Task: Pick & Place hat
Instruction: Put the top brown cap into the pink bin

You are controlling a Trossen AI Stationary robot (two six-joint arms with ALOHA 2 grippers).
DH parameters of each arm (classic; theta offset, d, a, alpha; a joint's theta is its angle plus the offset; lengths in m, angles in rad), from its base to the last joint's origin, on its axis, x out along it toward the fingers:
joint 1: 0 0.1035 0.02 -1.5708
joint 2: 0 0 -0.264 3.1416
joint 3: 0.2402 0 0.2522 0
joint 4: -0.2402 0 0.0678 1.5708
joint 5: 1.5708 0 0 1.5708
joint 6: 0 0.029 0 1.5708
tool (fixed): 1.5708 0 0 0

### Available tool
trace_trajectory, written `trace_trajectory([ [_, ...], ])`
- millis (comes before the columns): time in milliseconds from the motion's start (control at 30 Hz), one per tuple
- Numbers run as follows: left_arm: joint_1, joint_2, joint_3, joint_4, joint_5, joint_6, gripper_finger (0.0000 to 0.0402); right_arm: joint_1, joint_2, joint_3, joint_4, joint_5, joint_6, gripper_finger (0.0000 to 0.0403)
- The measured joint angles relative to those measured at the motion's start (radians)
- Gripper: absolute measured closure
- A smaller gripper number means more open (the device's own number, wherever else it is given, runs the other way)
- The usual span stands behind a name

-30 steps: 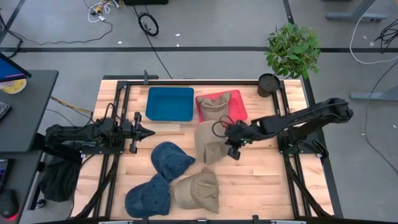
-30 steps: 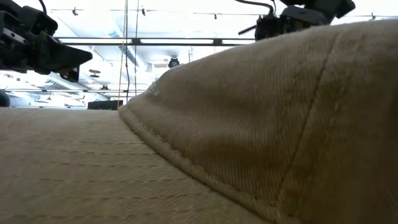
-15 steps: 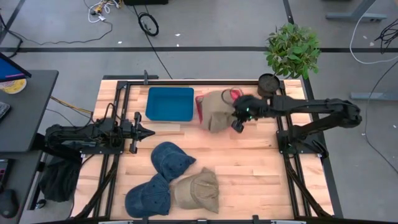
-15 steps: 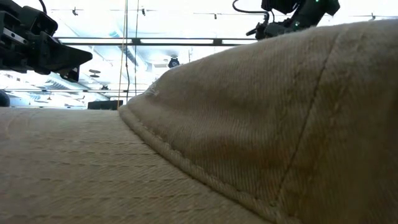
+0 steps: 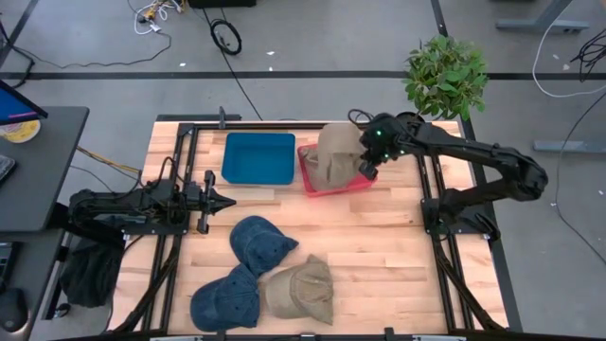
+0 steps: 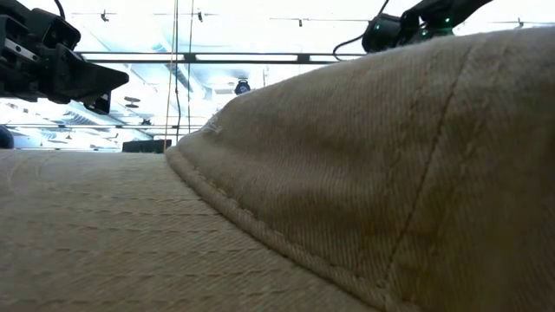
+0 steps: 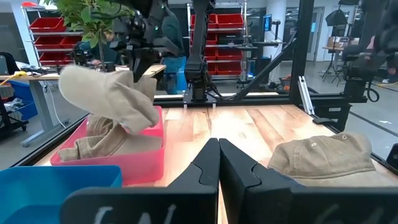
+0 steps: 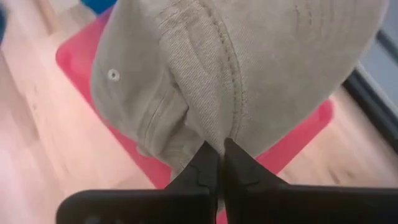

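Observation:
My right gripper should keep hold of the tan hat and lower it about 8 cm into the red tray before letting go, because the hat's far edge [image 5: 343, 127] goes past the tray's far rim [image 5: 310, 147].
My right gripper [image 5: 365, 167] is shut on a tan hat [image 5: 337, 152] and holds it over the red tray [image 5: 333, 188] at the table's far side. Under it, another tan hat [image 7: 104, 142] lies in the tray. On the near part of the table lie two blue hats [image 5: 259, 242] [image 5: 225, 301] and a tan hat [image 5: 301, 289], which fills the low view [image 6: 347, 191]. My left gripper [image 5: 225, 200] waits shut at the left, level above the table, touching nothing. My right gripper pinches a fold of the hat's cloth [image 8: 212, 135] between its two fingers, beside the stitched seam that runs past the crown panel with the eyelet [image 8: 112, 74]. The fingers slant down from the table's right. The hat hangs clear above the red tray [image 8: 302, 132], drooping to the left.
A blue tray [image 5: 258, 158] stands to the left of the red one. A potted plant [image 5: 443, 78] stands at the far right corner. Black rails [image 5: 180, 180] run along the table's left and right sides. Bare wood [image 5: 379, 246] shows at the middle right.
My right gripper has swung from the table's middle toward the far edge and a little up, staying shut. The tan hat has gone with it, off the bare wood and over the red tray, where it now hangs above the hat lying inside.

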Motion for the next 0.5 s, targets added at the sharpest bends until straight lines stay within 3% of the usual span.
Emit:
trace_trajectory([
  [300,0.000,0.000,0.000,0.000,0.000,0.000,0.0399,-0.002,0.125,0.000,-0.015,-0.008,0.008,0.0403],
  [500,0.000,0.000,0.000,0.000,0.000,0.000,0.0399,-0.002,0.177,0.000,-0.014,0.067,0.090,0.0403],
])
